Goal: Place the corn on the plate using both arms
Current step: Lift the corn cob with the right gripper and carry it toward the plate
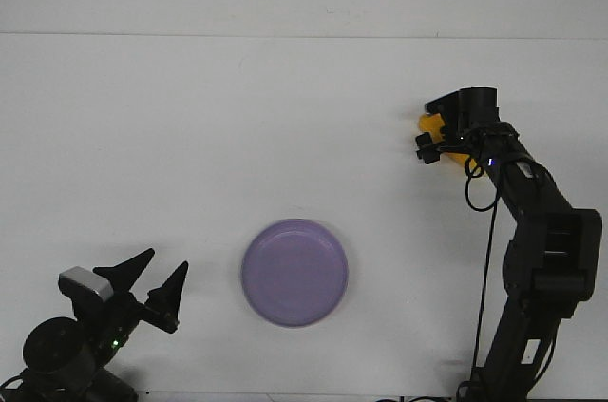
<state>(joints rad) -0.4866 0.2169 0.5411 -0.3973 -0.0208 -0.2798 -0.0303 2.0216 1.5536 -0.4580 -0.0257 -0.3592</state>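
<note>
The right gripper's fingers reach down on both sides of the yellow-orange corn (pixel 431 124), so the gripper should close on the corn. Closing now would hold it now.
The lavender-purple plate (pixel 294 272) lies empty on the white table at front centre. The yellow-orange corn (pixel 431 124) lies far to the plate's right and further back, mostly hidden under my right gripper (pixel 432 131). Only bits of yellow show beside the black fingers. The right gripper sits right over the corn with black parts on either side of it; how far its jaws stand apart is not clear. My left gripper (pixel 166 260) is open and empty at front left, fingers pointing up and right, well left of the plate.
The white table (pixel 190 136) runs back to a wall edge. The right arm's black links and cable (pixel 532 231) stand at the right side. The left arm's base (pixel 57 354) is at the front left corner.
</note>
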